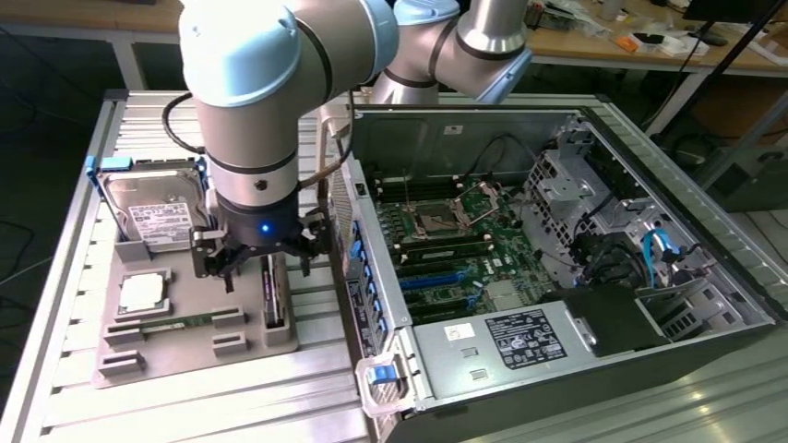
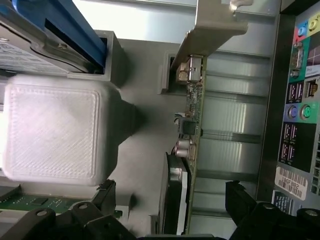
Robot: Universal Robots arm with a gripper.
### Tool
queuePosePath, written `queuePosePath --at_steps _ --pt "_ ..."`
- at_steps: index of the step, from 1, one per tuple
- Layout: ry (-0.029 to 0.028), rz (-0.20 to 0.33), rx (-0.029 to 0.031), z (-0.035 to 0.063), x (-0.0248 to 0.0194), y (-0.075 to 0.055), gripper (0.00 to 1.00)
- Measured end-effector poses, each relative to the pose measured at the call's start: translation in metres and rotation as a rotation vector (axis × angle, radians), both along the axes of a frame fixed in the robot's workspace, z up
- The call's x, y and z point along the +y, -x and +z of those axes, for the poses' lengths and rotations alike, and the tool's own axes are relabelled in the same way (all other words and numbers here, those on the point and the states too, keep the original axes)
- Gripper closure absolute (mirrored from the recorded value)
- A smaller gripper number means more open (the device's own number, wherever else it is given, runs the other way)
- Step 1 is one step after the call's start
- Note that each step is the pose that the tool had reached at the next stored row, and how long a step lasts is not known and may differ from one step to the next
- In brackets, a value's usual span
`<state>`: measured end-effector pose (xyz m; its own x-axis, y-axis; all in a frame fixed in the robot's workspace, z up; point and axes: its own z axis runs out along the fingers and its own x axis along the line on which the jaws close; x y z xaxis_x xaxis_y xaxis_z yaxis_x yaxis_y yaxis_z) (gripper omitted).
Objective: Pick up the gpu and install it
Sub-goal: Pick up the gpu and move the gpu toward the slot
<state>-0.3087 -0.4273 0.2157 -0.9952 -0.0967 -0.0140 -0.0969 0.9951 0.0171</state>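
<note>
My gripper's black fingers stand beside both sides of the GPU (image 1: 273, 297), past its upper edge, so my gripper closes on the GPU now.
The gpu (image 1: 273, 297) stands on edge in a slot of the grey holder tray (image 1: 185, 355), left of the open computer case in the exterior view. In the wrist view the gpu (image 2: 192, 107) is a thin card seen edge-on, with its metal end bracket (image 2: 215, 30) at one end and a dark face along the side. My gripper (image 1: 264, 263) hangs just above the card. It is open, and its black fingers (image 2: 247, 207) stand on either side of the gpu without touching it. The gripper (image 2: 172, 215) holds nothing.
The tray also carries a silver hard drive (image 1: 154, 217) in a blue frame, a square processor (image 1: 142, 293) and a green memory stick (image 1: 185, 323). A pale holder block (image 2: 52, 132) sits close beside the gpu. The open computer case (image 1: 468, 138) shows the motherboard (image 1: 456, 235) and its blue slots (image 1: 434, 277).
</note>
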Motion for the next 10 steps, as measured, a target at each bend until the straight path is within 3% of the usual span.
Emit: queuePosePath --at_steps 5,10 --pt "0.0001 -0.087 0.0002 -0.0043 -0.0001 -0.0001 0.04" --pt "0.0 -0.088 0.0 -0.0044 0.0 -0.0001 0.04"
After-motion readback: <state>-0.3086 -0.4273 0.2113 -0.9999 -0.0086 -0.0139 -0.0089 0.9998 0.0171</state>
